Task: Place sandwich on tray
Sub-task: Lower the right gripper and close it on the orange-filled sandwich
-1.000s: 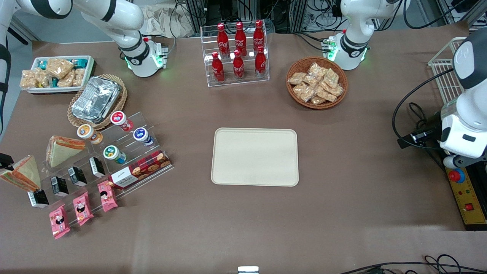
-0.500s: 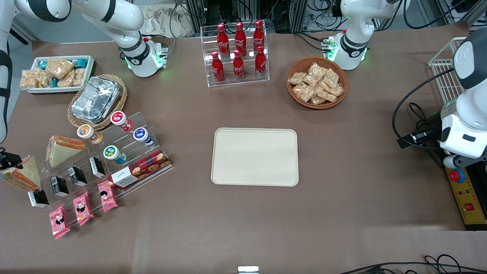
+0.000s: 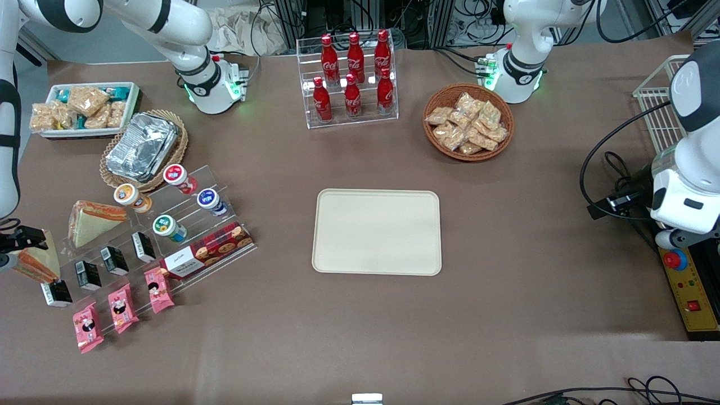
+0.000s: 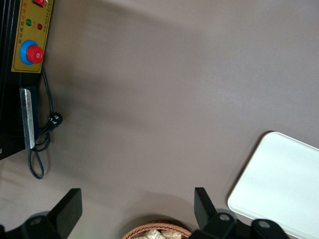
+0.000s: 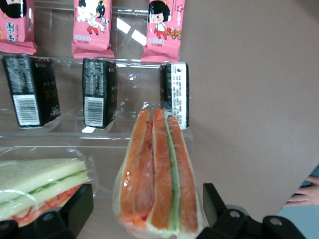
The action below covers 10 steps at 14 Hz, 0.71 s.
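I need to put the sandwich on the cream tray, so I should grab it next by the near end (image 5: 160, 219) of its orange-filled side with my right gripper.
The sandwich (image 3: 40, 262) is a wrapped wedge with orange and green layers, standing on edge on the clear stepped rack (image 3: 185, 225) at the working arm's end of the table. My right gripper (image 3: 19, 251) is open and straddles it. In the right wrist view the sandwich (image 5: 157, 174) stands between the two black fingers (image 5: 75, 206), with a gap on each side. The cream tray (image 3: 377, 194) lies flat mid-table with nothing on it, toward the parked arm from the rack; its corner (image 4: 279, 184) shows in the left wrist view.
A second wedge sandwich (image 3: 90, 219) (image 5: 40, 181) lies close beside the gripper. Black cartons (image 5: 99, 92), pink snack packets (image 3: 121, 306), yogurt cups (image 3: 169, 228) and a biscuit box (image 3: 208, 250) fill the rack. A foil container in a basket (image 3: 143, 147), a cola rack (image 3: 351, 79) and a snack basket (image 3: 468, 122) stand farther back.
The gripper has moved in from the table's edge over the sandwich and now covers more of it. The sandwich stays on the rack.
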### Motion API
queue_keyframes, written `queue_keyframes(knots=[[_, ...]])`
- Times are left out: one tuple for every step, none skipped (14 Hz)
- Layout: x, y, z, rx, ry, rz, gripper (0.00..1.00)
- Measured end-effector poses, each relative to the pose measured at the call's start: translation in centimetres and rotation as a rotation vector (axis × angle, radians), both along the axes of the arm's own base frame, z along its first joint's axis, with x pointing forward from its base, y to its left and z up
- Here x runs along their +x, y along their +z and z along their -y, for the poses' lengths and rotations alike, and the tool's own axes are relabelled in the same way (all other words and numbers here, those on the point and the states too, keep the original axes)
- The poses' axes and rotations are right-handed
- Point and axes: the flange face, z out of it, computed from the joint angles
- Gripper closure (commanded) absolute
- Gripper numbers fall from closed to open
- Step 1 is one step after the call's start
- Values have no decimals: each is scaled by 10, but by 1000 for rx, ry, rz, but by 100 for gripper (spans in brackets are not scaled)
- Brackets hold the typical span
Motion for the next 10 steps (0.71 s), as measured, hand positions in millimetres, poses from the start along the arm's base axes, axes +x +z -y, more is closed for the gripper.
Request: queue_keyframes(knots=[[-1,-3,1,1,0,-1,31],[-1,-3,1,1,4,-1,46],[-1,-2,0,1,16,2,57],[1,3,-2,-1,27,7,67],[3,9,-4,-2,32,9,75],[4,13,-6,2,36,4,80],[5,18,-8,5,41,-2,85],[5,23,-11,10,46,-13,86],[5,29,-15,17,50,-30,87],[7,40,-21,22,56,-45,87]])
